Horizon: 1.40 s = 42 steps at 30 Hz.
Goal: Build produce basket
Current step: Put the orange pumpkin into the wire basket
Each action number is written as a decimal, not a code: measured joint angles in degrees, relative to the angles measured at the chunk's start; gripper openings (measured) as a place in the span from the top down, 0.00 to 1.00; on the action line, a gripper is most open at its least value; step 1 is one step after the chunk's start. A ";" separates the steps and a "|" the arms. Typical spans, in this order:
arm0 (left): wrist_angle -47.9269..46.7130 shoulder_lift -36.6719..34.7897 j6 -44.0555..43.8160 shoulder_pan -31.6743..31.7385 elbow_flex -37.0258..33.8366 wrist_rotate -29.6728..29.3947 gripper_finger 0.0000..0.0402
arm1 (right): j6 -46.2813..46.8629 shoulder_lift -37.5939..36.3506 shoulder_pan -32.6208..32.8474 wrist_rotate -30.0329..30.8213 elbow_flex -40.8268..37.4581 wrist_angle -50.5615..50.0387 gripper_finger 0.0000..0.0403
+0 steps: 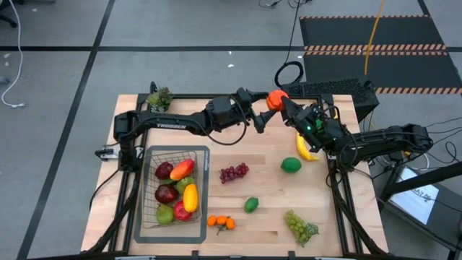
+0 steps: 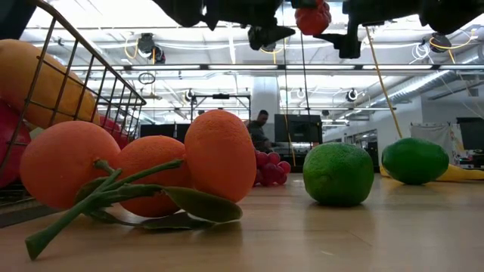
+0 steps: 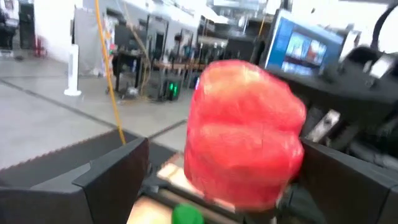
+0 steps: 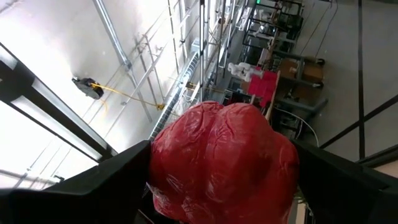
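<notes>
The lumpy red toy fruit (image 1: 276,100) is between the left gripper's fingers, so the left gripper would hold the fruit and should close on it now.
A lumpy red toy fruit (image 1: 276,100) hangs high over the table's far middle, with my right gripper (image 1: 290,110) shut on it. It fills the right wrist view (image 4: 224,162). My left gripper (image 1: 260,117) is open and comes at the fruit from the table's left. In the left wrist view the fruit (image 3: 245,134) shows large between its two spread fingers, and I cannot tell whether they touch it. The wire basket (image 1: 150,155) at the near left holds several fruits. More produce lies loose on the table. My right gripper pinches the red fruit between its two fingers, one on each side (image 4: 163,163). The fingers (image 4: 118,171) come from the table's right, slanting a little upward. The fruit is lifted clear, high above the table.
Loose on the wood: purple grapes (image 1: 233,172), two limes (image 1: 291,165) (image 1: 251,204), oranges on a sprig (image 1: 221,222), green grapes (image 1: 301,226), a banana (image 1: 304,148) under my right arm. A potted sprig (image 1: 159,97) stands at the far left.
</notes>
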 joint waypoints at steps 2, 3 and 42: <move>0.46 0.23 -0.36 0.04 0.02 0.18 0.03 | 0.01 0.00 0.00 -0.03 0.02 -0.16 0.11; 0.35 0.33 -0.37 0.04 0.02 0.24 0.06 | 0.01 0.02 0.00 -0.09 0.02 -0.19 0.11; -11.67 -18.90 2.20 4.83 -0.02 1.88 0.34 | -15.38 -10.95 -0.31 -4.24 0.04 -3.56 0.03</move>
